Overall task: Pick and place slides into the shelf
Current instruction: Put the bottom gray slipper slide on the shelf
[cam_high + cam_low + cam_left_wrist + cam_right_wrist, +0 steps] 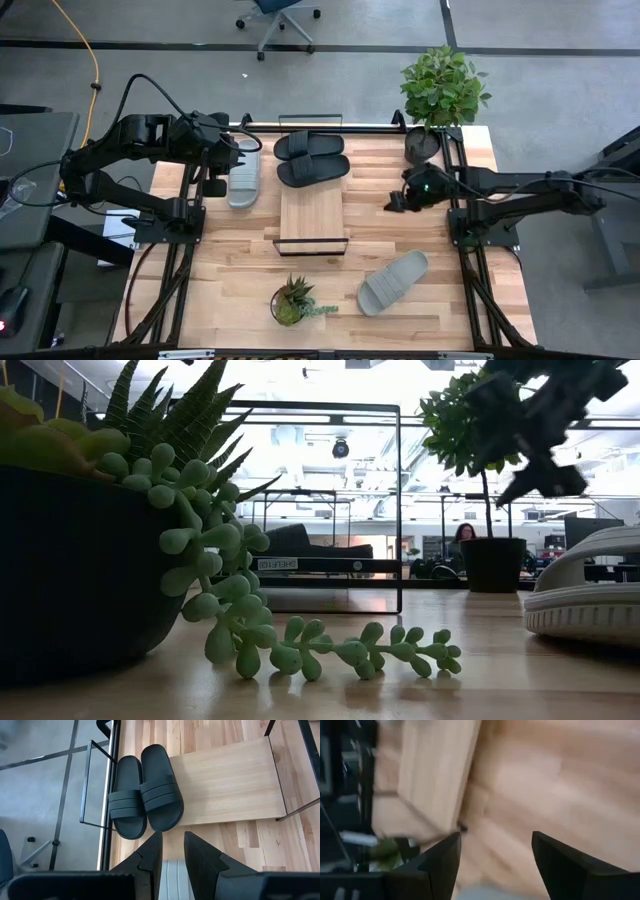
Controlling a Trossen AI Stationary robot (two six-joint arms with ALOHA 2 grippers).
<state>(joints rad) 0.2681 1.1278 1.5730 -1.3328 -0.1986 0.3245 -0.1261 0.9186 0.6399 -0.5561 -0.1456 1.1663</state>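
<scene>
I will next grab the grey slide by its strap (382, 287) with my right gripper, so that I can put it on the shelf (312, 215) beside the black pair.
Two black slides (312, 158) lie side by side on the far end of the shelf (312, 215), a light-wood board with black wire ends; the left wrist view shows both slides (147, 790) and the shelf (225, 785). My left gripper (236, 152) is over the table's far left, above a light grey slide (243, 180). A second grey slide (392, 282) rests sole-down on the table at the near right, also visible in the low view (590, 595). My right gripper (393, 202) hovers open to the right of the shelf, holding nothing. My left gripper holds nothing between its two fingers (150, 855); the grey slide lies beneath them, and a ribbed pale part of it (172, 877) shows in the gap. The fingers slant down from the table's left. The slide rests on the tabletop and stretches toward the near edge below the gripper.
A leafy potted plant (440, 90) stands at the far right corner. A small succulent pot (293, 302) sits near the front edge and fills the left of the low view (90, 540). The shelf's near half is bare board. Bare tabletop lies between the shelf and the right arm.
</scene>
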